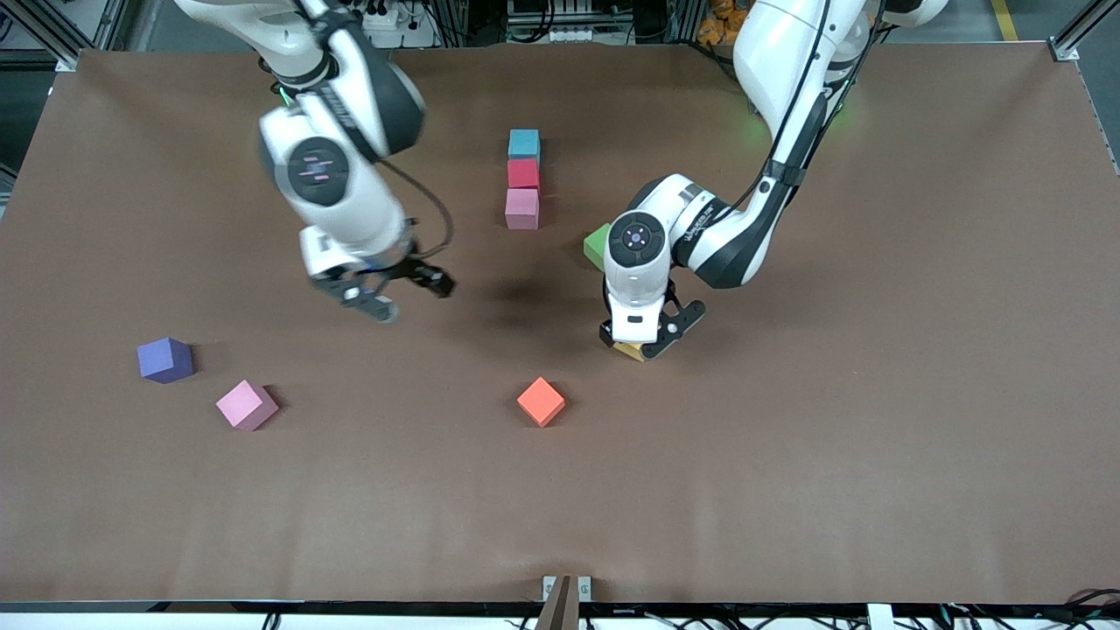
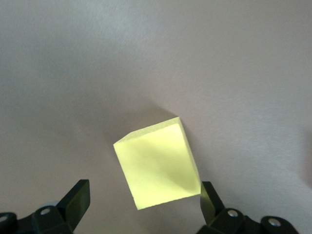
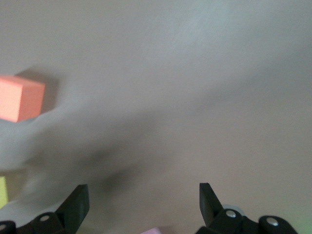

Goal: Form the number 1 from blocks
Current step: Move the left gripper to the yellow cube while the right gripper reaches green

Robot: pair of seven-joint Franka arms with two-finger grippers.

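Observation:
My left gripper is to grab the yellow block [image 1: 632, 352] by its opposite sides next, to extend the line of blocks into number 1.
Three blocks stand in a line: light blue [image 1: 524, 143], red [image 1: 523, 173] and pink [image 1: 521, 208], the pink one nearest the front camera. A green block [image 1: 597, 245] lies beside the line, half hidden by the left arm's wrist. The yellow block [image 1: 632, 352] [image 2: 156, 165] rests on the table, turned at an angle. My left gripper [image 1: 643, 346] [image 2: 144, 195] is low over it and open, fingers on either side, one finger [image 2: 208, 195] at its corner. My right gripper [image 1: 385, 293] [image 3: 144, 192] hangs open and empty over bare table.
An orange cube [image 1: 541, 402] [image 3: 19, 97] sits nearer the front camera than the yellow block. A purple cube [image 1: 165, 360] and a second pink cube [image 1: 247, 405] lie toward the right arm's end. The brown table [image 1: 787, 481] spreads wide around them.

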